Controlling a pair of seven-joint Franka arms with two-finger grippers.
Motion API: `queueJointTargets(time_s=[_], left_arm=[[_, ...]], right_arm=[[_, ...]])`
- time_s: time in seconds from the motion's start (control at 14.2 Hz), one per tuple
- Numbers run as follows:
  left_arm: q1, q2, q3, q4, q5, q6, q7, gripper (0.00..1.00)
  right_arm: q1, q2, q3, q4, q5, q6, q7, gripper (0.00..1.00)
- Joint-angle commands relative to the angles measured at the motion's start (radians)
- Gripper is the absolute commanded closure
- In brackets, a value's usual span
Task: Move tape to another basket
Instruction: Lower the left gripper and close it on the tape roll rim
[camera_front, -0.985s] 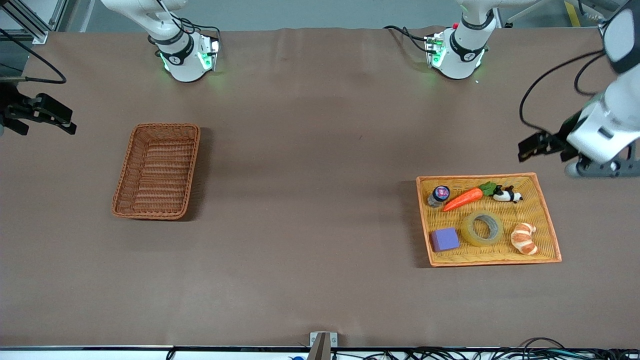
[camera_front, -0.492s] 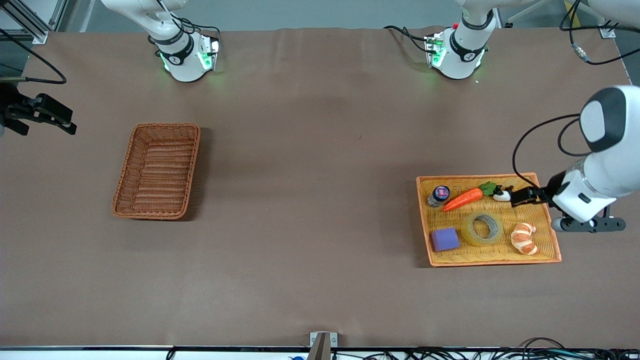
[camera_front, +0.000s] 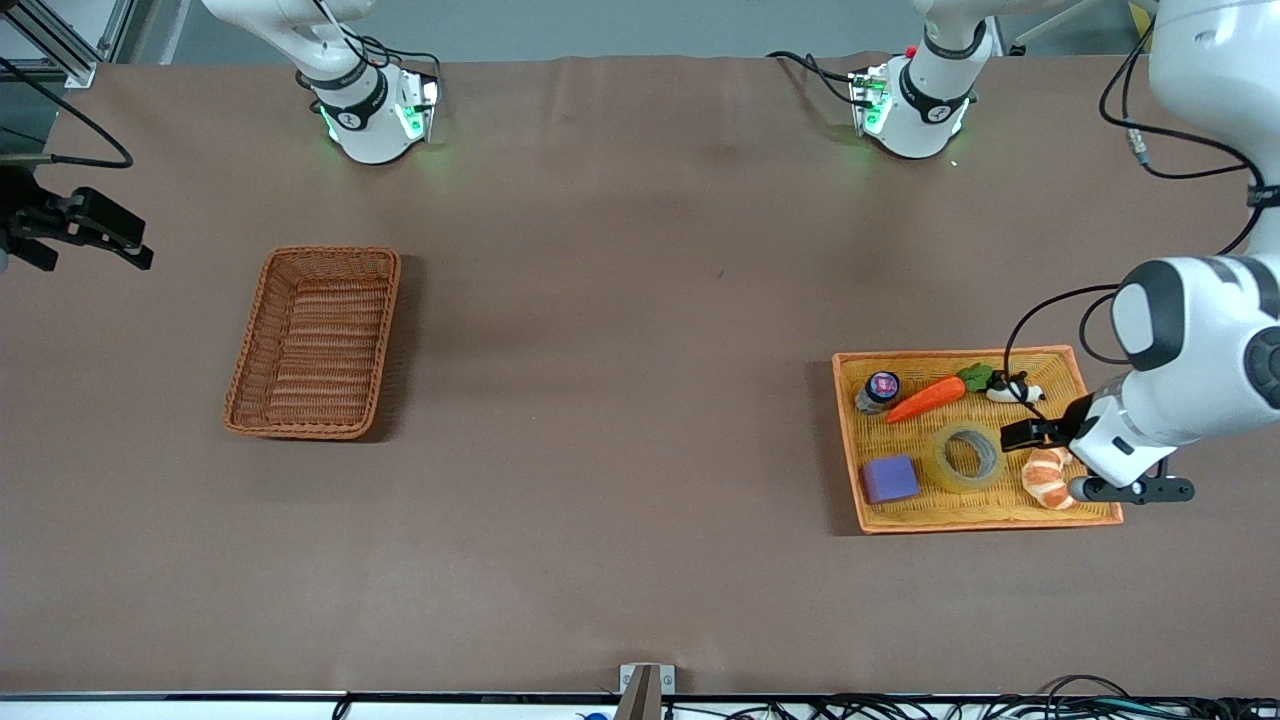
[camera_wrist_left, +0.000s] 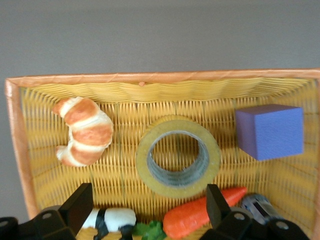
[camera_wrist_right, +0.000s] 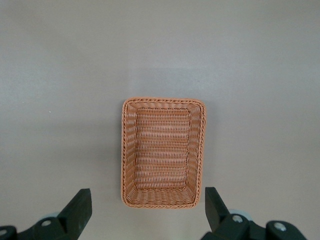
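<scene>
The tape has to go to another basket (camera_front: 315, 345), so the robot's left gripper needs to grab it by its ring side (camera_front: 942, 458) next.
The tape (camera_front: 936, 463), a yellowish ring with a grey-lined hole, lies flat in the yellow tray (camera_front: 960, 352) at the left arm's end of the table. My left gripper (camera_front: 1027, 433) is open and empty, over the tray beside the tape, between the croissant and the panda toy. In the left wrist view the tape (camera_wrist_left: 143, 158) lies just ahead of the open left gripper (camera_wrist_left: 148, 205). The reddish-brown basket (camera_front: 315, 345) stands empty toward the right arm's end. My right gripper (camera_front: 120, 240) waits open, high above it; the right wrist view shows the basket (camera_wrist_right: 162, 152) below the gripper (camera_wrist_right: 147, 210).
The tray also holds a purple cube (camera_front: 890, 478), a carrot (camera_front: 925, 398), a croissant (camera_front: 1047, 477), a panda toy (camera_front: 1015, 390) and a small bottle (camera_front: 878, 390). The carrot (camera_wrist_left: 200, 217) and panda (camera_wrist_left: 112, 219) lie side by side near the tray's back edge.
My left arm has swung from outside the tray's end down over the tray, bringing its gripper close beside the tape. The right arm has not moved.
</scene>
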Motion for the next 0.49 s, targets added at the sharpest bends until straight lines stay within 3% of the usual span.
queueJointTargets(time_s=[0.0, 0.42], left_arm=[[0.000, 0.053, -0.003, -0.009, 0.004, 0.063, 0.019, 0.05], [-0.001, 0.125, -0.001, -0.019, 0.005, 0.123, 0.019, 0.14]], right_arm=[[-0.005, 0.001, 0.002, -0.001, 0.003, 0.004, -0.011, 0.00], [-0.007, 0.001, 0.002, -0.001, 0.003, 0.004, -0.011, 0.00]])
